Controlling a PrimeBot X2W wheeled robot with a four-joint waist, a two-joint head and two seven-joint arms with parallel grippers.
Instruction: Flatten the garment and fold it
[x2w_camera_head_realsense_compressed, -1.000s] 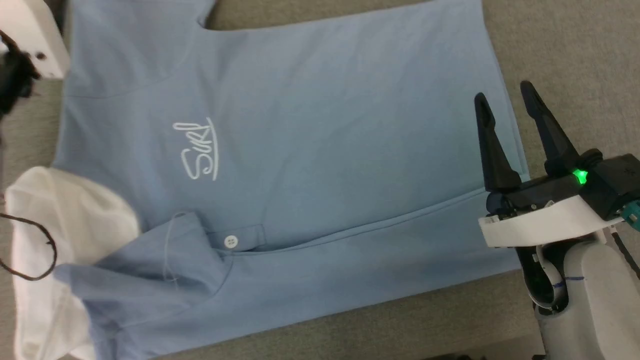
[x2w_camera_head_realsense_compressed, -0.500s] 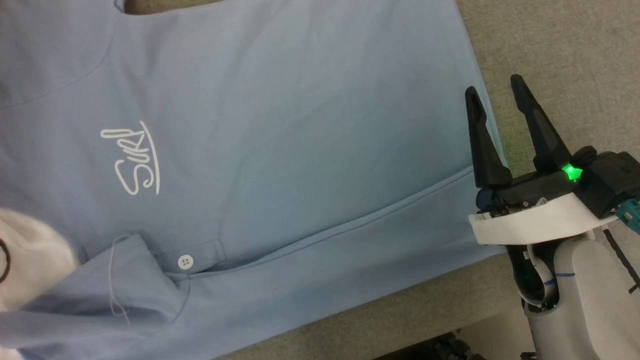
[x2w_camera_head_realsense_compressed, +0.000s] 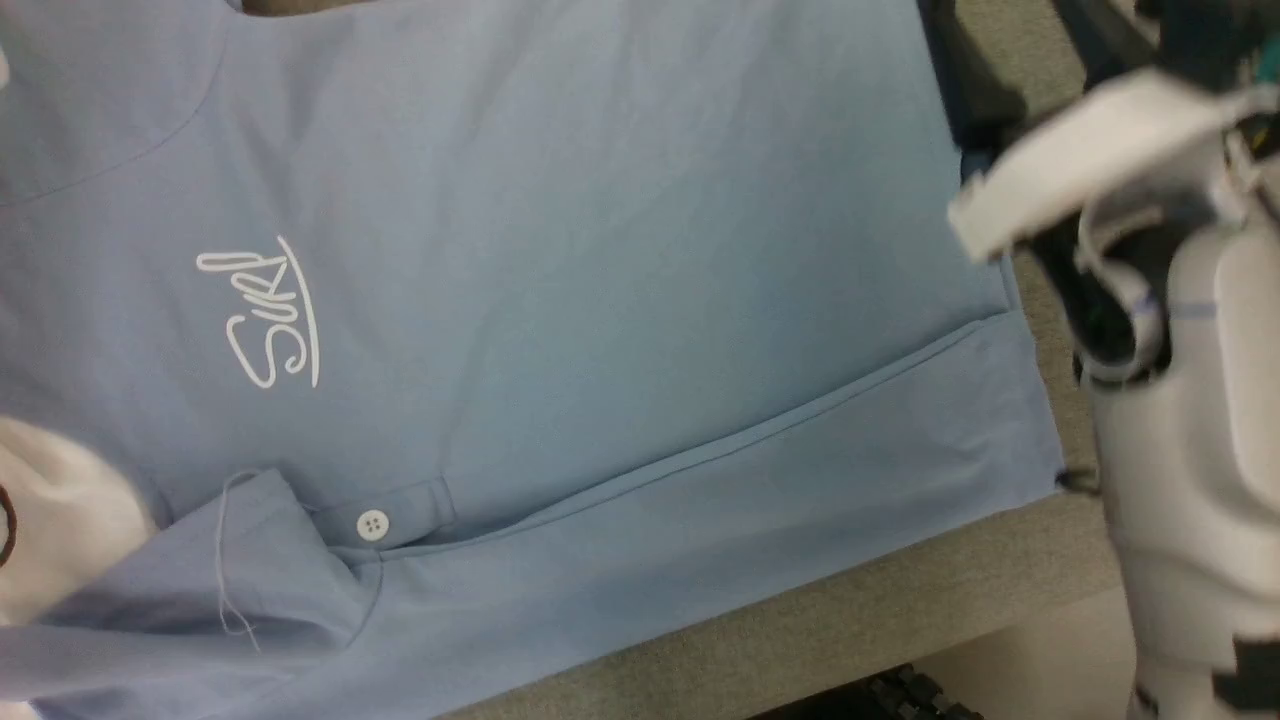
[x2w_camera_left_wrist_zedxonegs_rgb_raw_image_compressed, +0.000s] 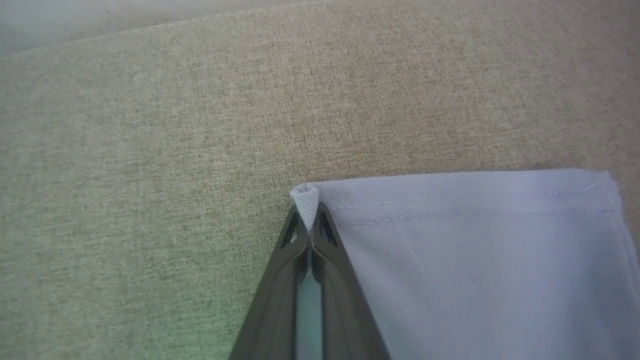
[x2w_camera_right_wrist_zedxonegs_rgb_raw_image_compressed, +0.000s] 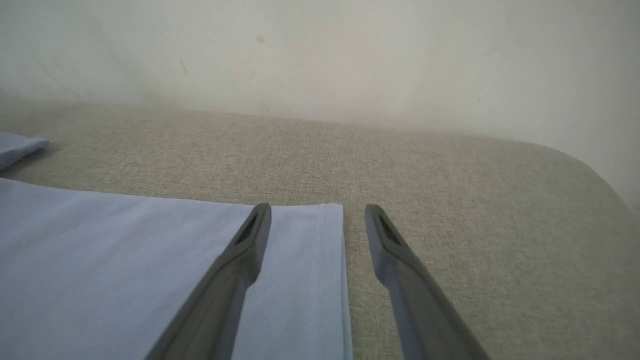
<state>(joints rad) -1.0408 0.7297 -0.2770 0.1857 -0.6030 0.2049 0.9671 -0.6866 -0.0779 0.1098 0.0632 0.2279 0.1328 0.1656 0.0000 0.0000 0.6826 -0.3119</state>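
Observation:
My right gripper pinches the front of the garment (x2w_camera_head_realsense_compressed: 636, 252) by its hem (x2w_camera_head_realsense_compressed: 1010, 283) next, where the flat, wide cloth ends in a free edge.
The garment (x2w_camera_head_realsense_compressed: 620, 300), a light blue hooded shirt, lies spread front-up on the beige surface, with its white logo (x2w_camera_head_realsense_compressed: 262, 320), white button (x2w_camera_head_realsense_compressed: 372, 524) and white hood (x2w_camera_head_realsense_compressed: 50, 530) at the left. In the left wrist view my left gripper (x2w_camera_left_wrist_zedxonegs_rgb_raw_image_compressed: 307, 225) is shut on a pinched corner of the garment (x2w_camera_left_wrist_zedxonegs_rgb_raw_image_compressed: 475, 250), low on the surface. My right gripper (x2w_camera_right_wrist_zedxonegs_rgb_raw_image_compressed: 317, 212) is open, its fingers straddling the hem corner of the garment (x2w_camera_right_wrist_zedxonegs_rgb_raw_image_compressed: 125, 260). The right arm (x2w_camera_head_realsense_compressed: 1180, 330) shows blurred at the upper right of the head view.
The beige fabric surface (x2w_camera_head_realsense_compressed: 850, 620) ends in a front edge at the head view's lower right, with something dark (x2w_camera_head_realsense_compressed: 900, 695) below it. A pale wall (x2w_camera_right_wrist_zedxonegs_rgb_raw_image_compressed: 320, 50) rises behind the surface. Bare surface (x2w_camera_right_wrist_zedxonegs_rgb_raw_image_compressed: 500, 225) lies to the right of the hem.
The head camera shifted at first. Then my right arm swung from the lower right up to the upper right, along the garment's hem side. My left gripper has closed on a garment corner.

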